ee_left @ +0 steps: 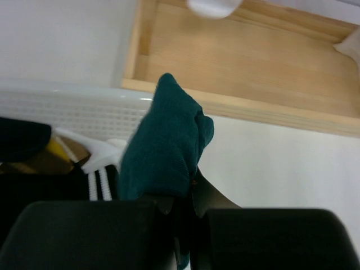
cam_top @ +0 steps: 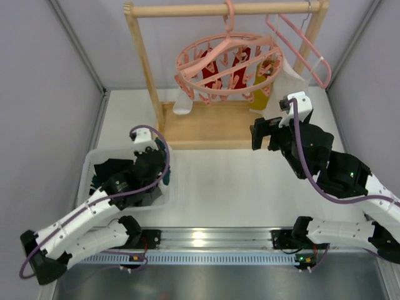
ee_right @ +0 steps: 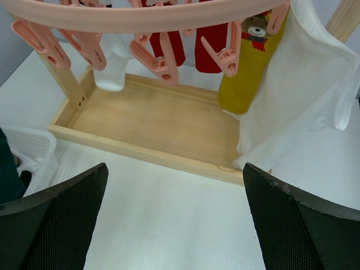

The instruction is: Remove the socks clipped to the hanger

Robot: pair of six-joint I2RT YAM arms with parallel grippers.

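The dark teal sock (ee_left: 166, 140) is hanging at the basket's rim and would end up across the basket's rim. My left gripper should move it about 6 cm to the left, farther into the basket, and about 5 cm down before letting go.
The round pink hanger (cam_top: 225, 62) hangs from the wooden rack. Two red socks (cam_top: 240, 62) and a mustard yellow sock (cam_top: 262, 94) are clipped to it; they also show in the right wrist view, red (ee_right: 211, 50) and mustard (ee_right: 253, 67), under the pink ring (ee_right: 140, 17). My left gripper (cam_top: 159, 153) is shut on a dark teal sock (ee_left: 166, 140) over the far right corner of the white basket (cam_top: 90, 165). A black sock with white stripes (ee_left: 98, 183) lies in the basket. My right gripper (cam_top: 262, 134) is open and empty (ee_right: 174, 208), in front of and below the hanger.
A white sock (ee_right: 112, 62) hangs on the hanger's left side. A white cloth bag (ee_right: 292, 101) hangs to the right of the mustard sock. A plain pink triangular hanger (cam_top: 300, 44) hangs at the rack's right. The rack's wooden base tray (cam_top: 206, 125) lies below.
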